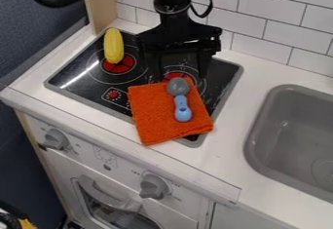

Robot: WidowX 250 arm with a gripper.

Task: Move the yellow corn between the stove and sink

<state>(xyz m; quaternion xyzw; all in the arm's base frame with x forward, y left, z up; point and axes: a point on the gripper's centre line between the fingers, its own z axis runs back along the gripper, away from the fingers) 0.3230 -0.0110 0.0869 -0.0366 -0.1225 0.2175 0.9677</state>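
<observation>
The yellow corn point(113, 46) has a thick middle. My gripper needs to grab it there next, to put the corn on the counter between the stove and sink.
The yellow corn point(113, 46) lies on the back left of the black stove top point(86, 75), partly over the left red burner. My gripper point(183, 75) hangs over the back right of the stove, to the right of the corn and apart from it. Its two fingers stand wide apart, with nothing seen held between them. The grey sink point(284, 125) is at the right, and a strip of white counter point(237, 101) runs between stove and sink.
An orange cloth point(153, 121) covers the front right of the stove. On it lies a blue-handled spoon point(183, 110) with a grey head, just in front of my gripper. A tiled wall point(286, 33) rises behind, and a wooden post point(100, 6) stands at the back left.
</observation>
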